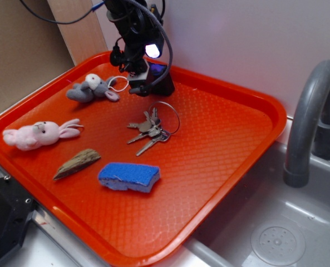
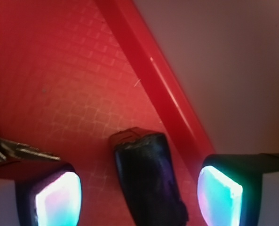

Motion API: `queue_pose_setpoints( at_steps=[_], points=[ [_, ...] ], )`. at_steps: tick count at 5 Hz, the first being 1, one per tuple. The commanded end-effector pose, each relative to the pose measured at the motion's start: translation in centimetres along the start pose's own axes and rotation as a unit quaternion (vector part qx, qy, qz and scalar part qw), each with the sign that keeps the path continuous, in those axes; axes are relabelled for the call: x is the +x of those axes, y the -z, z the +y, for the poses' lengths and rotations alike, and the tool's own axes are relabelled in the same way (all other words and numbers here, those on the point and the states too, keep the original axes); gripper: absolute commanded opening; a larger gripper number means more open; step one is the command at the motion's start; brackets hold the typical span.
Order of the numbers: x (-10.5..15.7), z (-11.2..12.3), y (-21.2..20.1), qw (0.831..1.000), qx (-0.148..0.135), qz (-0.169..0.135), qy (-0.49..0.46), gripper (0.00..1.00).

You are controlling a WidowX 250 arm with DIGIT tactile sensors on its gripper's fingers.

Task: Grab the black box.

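Observation:
The black box looks small below my fingers, and red tray shows beside the box. It isn't time to close yet: my gripper should come down first and then close on the box.
The black box lies on the orange tray close to its far rim, between my two glowing fingertips. My gripper is open, one pad on each side of the box with gaps on both sides. In the exterior view the black box sits at the tray's back edge, partly hidden by my gripper, which hangs low over it.
A bunch of keys lies just in front of the gripper. A grey plush, a pink bunny, a piece of wood and a blue sponge lie on the tray. A sink with a grey faucet is at the right.

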State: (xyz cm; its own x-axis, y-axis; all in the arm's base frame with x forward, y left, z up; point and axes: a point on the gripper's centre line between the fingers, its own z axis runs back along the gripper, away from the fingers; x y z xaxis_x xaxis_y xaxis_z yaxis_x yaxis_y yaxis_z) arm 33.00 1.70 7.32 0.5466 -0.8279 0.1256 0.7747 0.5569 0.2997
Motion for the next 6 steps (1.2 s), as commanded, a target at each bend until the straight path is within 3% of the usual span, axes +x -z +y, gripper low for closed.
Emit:
queue_pose_setpoints(
  at_steps=[1, 2, 4, 5, 6],
  points=[
    [1.3, -0.4, 1.9, 1.000, 0.012, 0.005, 0.011, 1.00],
    [0.5, -1.2, 3.0, 1.000, -0.004, 0.029, 0.010, 0.00],
    [0.6, -0.7, -3.7, 0.997, -0.006, 0.012, -0.080, 0.00],
    [0.8, 0.0, -8.8, 0.981, 0.001, 0.033, -0.189, 0.00],
    [0.2, -0.2, -14.2, 0.950, 0.029, 0.070, -0.302, 0.00]
  ],
)
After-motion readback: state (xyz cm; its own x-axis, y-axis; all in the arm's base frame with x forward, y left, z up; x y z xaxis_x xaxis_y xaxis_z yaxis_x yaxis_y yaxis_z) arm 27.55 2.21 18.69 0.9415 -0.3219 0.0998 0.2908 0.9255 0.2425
